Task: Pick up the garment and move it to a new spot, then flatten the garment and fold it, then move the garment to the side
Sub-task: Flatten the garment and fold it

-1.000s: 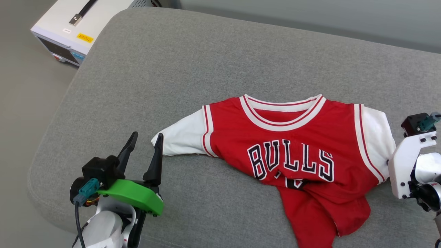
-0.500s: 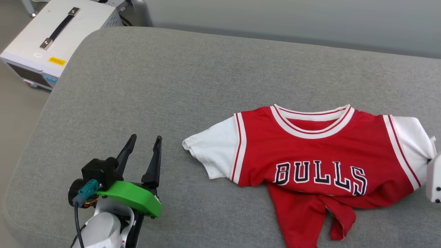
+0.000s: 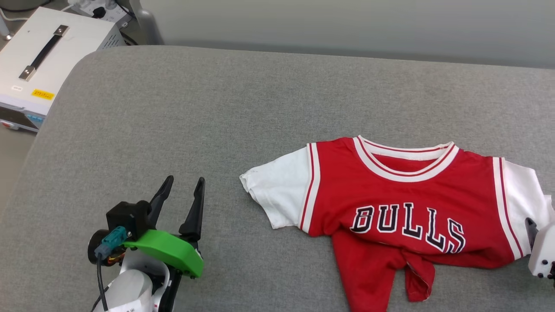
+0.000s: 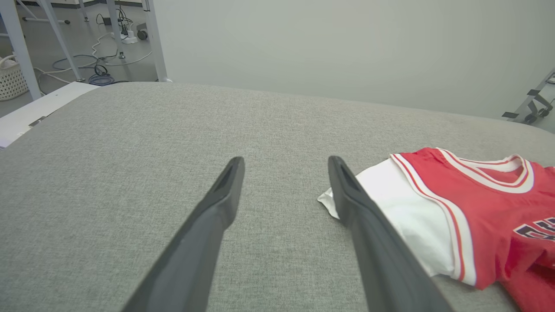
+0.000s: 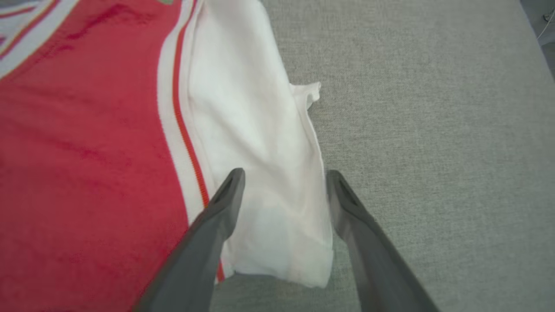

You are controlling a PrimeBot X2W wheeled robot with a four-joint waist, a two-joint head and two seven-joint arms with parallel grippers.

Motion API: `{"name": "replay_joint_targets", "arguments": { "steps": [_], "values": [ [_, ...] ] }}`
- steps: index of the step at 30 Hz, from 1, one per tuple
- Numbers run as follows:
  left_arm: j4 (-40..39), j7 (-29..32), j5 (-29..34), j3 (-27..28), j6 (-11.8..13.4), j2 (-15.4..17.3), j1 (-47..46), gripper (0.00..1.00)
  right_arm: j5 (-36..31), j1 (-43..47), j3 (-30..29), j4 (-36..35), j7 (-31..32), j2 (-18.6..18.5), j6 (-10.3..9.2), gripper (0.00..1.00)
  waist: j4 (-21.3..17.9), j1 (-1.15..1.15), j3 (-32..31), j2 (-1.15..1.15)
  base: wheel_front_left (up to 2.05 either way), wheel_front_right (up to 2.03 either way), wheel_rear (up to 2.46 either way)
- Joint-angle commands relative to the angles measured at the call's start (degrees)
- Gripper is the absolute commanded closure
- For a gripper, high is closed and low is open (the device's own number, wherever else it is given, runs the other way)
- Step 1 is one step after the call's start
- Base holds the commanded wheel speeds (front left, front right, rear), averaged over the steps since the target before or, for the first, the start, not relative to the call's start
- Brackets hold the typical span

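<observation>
My right gripper grabs the garment's white sleeve (image 3: pixel 523 192) next, to pick up and move the red shirt (image 3: pixel 400 197).
The garment (image 3: pixel 403 195) is a red shirt with white sleeves and black "BULLS" lettering. It lies on the right half of a grey cushion (image 3: pixel 217 108), chest up, with its lower hem bunched and twisted toward me. My right gripper (image 3: pixel 533 234) stands open at the garment's right sleeve. In the right wrist view its fingers (image 5: pixel 285 172) straddle the white sleeve (image 5: pixel 269 173) without pinching it. My left gripper (image 3: pixel 184 179) is open and empty over bare cushion, left of the other sleeve. The left wrist view has that gripper (image 4: pixel 286 160) beside the sleeve tip of the garment (image 4: pixel 433 203).
A white equipment box (image 3: pixel 39 65) with a black handle stands on the floor past the cushion's far-left corner. A pale wall runs behind the cushion. Cables (image 4: pixel 104 65) and a basket (image 4: pixel 11 80) lie on the floor further left. Bare cushion spreads left of and behind the shirt.
My right gripper has opened and let go of the white sleeve it held. The head view has shifted, and the shirt has been dragged further right over the cushion. The left gripper has moved a little sideways, still open.
</observation>
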Motion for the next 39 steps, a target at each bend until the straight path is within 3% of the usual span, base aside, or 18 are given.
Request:
{"name": "replay_joint_targets", "arguments": {
  "steps": [1,6,11,20,24,33,39],
  "values": [
    [0.1,0.1,-0.2,0.1,0.0,0.2,0.0,0.00,-0.5,-0.2,0.2,-0.5,-2.5,0.1,-0.05,0.00,-0.8,0.00,-0.9,0.00,0.00,0.00,0.00],
    [-0.4,0.0,-0.9,0.3,-0.3,0.1,0.2,0.00,-2.1,0.5,2.2,-4.8,-11.8,-0.4,-0.05,0.00,-1.7,0.00,-2.6,0.00,0.00,0.00,0.00],
    [-0.8,-0.2,-1.5,0.0,-0.3,-0.4,1.5,0.00,-3.7,4.1,3.7,-11.0,-20.1,2.0,-0.05,0.00,-2.6,0.00,-4.2,0.00,0.00,0.00,0.00],
    [-1.8,3.9,-2.4,-2.1,-0.8,-0.4,2.1,0.00,-5.4,9.9,4.8,-20.1,-26.8,8.0,-0.05,0.00,-4.7,0.00,-4.5,0.00,0.00,0.00,0.00],
    [-3.0,14.0,-3.3,-4.4,-1.5,1.0,-1.5,0.00,-5.9,10.2,4.6,-23.1,-26.7,8.5,-0.05,0.00,-5.5,0.00,-3.5,0.00,0.00,0.00,0.00],
    [-0.2,47.5,-7.8,-9.2,-2.3,4.1,-18.0,0.00,-7.0,8.4,5.2,-26.2,-25.8,9.0,-0.05,0.00,-7.5,0.00,0.0,0.00,0.00,0.00,0.00],
    [5.5,57.4,-8.6,-10.8,-3.0,5.5,-24.6,0.00,-7.2,6.6,6.4,-25.9,-26.6,9.9,-0.05,0.00,-10.2,0.00,2.4,0.00,0.00,0.00,0.00]
  ]
}}
